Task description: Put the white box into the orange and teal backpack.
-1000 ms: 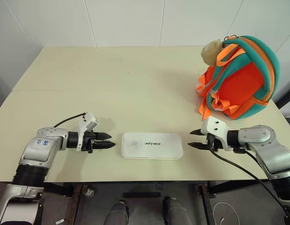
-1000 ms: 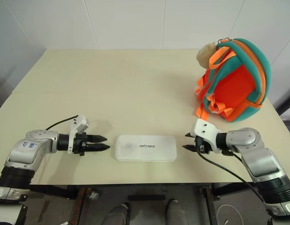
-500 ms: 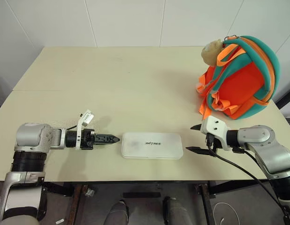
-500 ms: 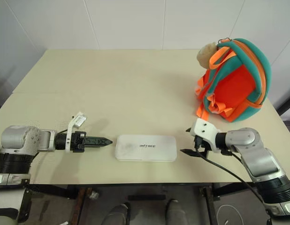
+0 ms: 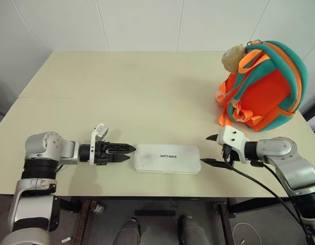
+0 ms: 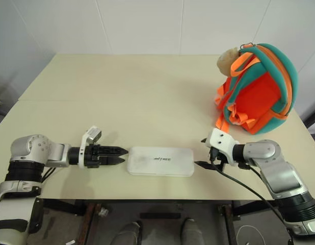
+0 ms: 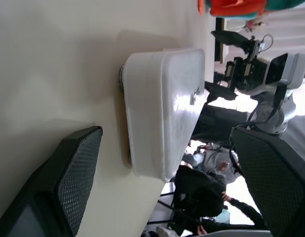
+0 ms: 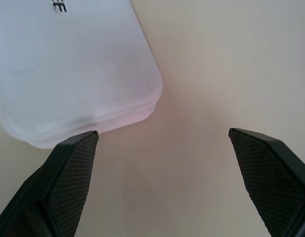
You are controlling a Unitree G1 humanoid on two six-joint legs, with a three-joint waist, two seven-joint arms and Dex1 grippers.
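The broad lid of the box (image 5: 167, 158) is wider than my fingers spread, so my left gripper should next grab the box by its thin short end (image 5: 137, 157), from lid to base.
The white box (image 5: 167, 158) lies flat near the table's front edge, dark lettering on its lid. My left gripper (image 5: 128, 152) is open, lying level, its tips just short of the box's left end; the left wrist view shows that end of the box (image 7: 162, 108) between my spread fingers (image 7: 73, 173). My right gripper (image 5: 208, 150) is open at the box's right end, a small gap away; the right wrist view shows a rounded corner of the box (image 8: 68, 64) beside one finger (image 8: 68, 163). The orange and teal backpack (image 5: 264, 87) stands upright at the far right.
The cream table (image 5: 147, 92) has a seam across its left part, and a white wall stands behind it. A beige plush toy (image 5: 232, 56) hangs at the backpack's top. A black cable (image 5: 259, 184) trails from my right wrist over the front edge.
My left gripper rolled, slid right toward the box's left end and opened wider. The right gripper spread its fingers while its arm stayed put. The box and backpack have not moved.
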